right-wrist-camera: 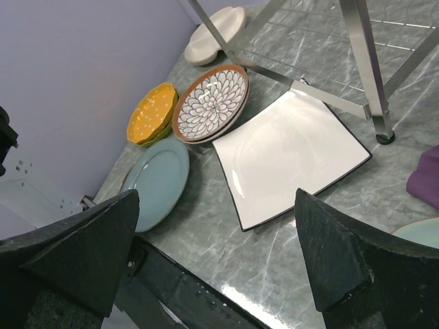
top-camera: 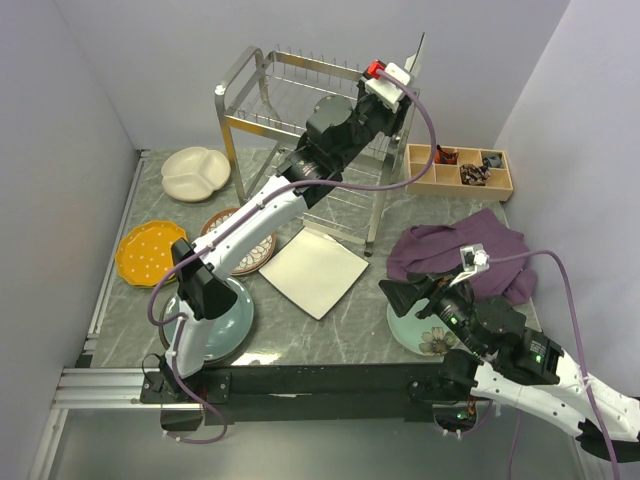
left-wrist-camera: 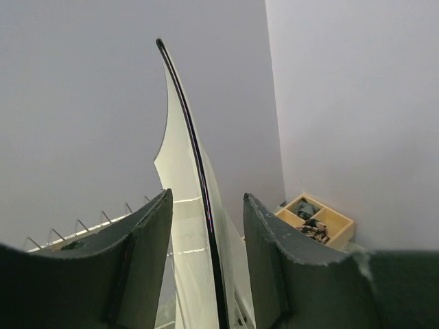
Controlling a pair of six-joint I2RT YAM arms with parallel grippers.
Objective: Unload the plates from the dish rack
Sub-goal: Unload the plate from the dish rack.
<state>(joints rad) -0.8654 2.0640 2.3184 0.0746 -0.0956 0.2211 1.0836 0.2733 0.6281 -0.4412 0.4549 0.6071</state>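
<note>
My left gripper grabs the plate's near rim (top-camera: 415, 63) next, leaving the dark-rimmed cream plate's far side free to clear the rack (top-camera: 262, 98).
The dish rack (top-camera: 262, 98) stands at the back of the table. One dark-rimmed cream plate (top-camera: 418, 52) stands on edge at its right end. My left gripper (top-camera: 407, 78) reaches up to it. In the left wrist view the plate (left-wrist-camera: 180, 171) rises between my two fingers, with a gap on each side, so the left gripper (left-wrist-camera: 207, 194) is open astride it. My right gripper (top-camera: 412, 295) hangs open and holds nothing, low at the front right over a pale green flower plate (top-camera: 425, 332). In its wrist view the right gripper (right-wrist-camera: 217, 195) points towards the white square plate.
On the table lie a cream divided plate (top-camera: 197, 172), an orange dotted plate (top-camera: 150, 252), a brown petal plate (top-camera: 250, 250), a grey-blue plate (top-camera: 218, 318) and a white square plate (top-camera: 313, 270). A wooden compartment tray (top-camera: 460, 170) and a purple cloth (top-camera: 460, 255) sit on the right.
</note>
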